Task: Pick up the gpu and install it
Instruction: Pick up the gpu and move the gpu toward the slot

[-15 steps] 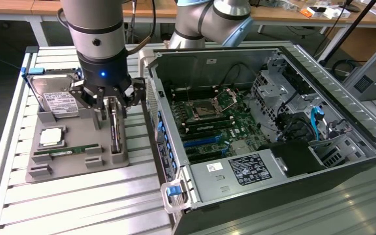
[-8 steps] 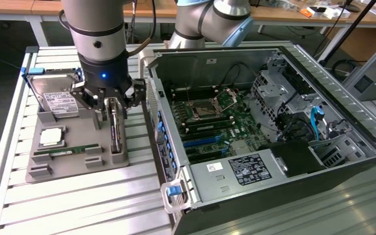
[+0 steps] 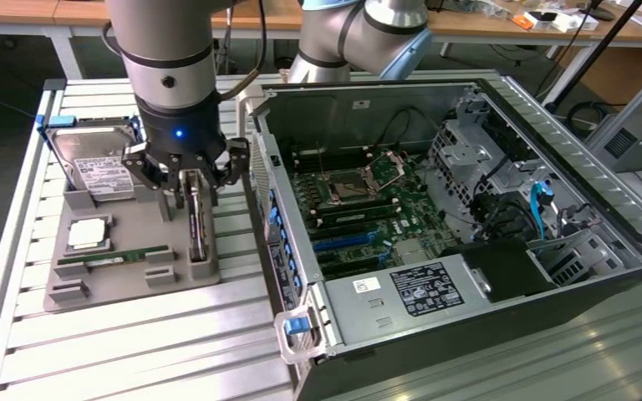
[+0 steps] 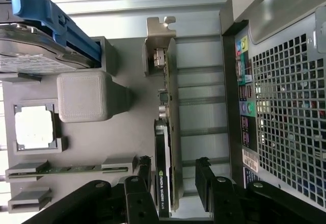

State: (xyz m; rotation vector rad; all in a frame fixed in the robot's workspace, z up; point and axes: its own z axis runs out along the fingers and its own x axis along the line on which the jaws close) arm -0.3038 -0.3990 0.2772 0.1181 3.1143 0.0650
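Note:
My gripper should move down first and then close on the GPU. My open fingers are already on both sides of the GPU (image 4: pixel 164 175), and going lower will give them a deeper hold on it.
The gpu (image 3: pixel 196 227) is a thin dark card with a silver end bracket. It stands on edge in a slot at the right side of the grey parts holder (image 3: pixel 131 288). My gripper (image 3: pixel 194 185) hangs right over it, open. In the wrist view the gpu (image 4: pixel 164 152) runs between the two black fingers (image 4: pixel 145 169), which straddle its end with a gap on each side. Its silver bracket (image 4: pixel 173 96) stretches away from my gripper (image 4: pixel 174 170). Nothing is held.
The holder also carries a hard drive with a blue frame (image 3: pixel 93 167), a processor (image 3: pixel 87 234) and a green memory stick (image 3: pixel 114 259). The open computer case (image 3: pixel 433 209) lies close on the exterior view's right, its rear panel (image 4: pixel 285 107) near the card.

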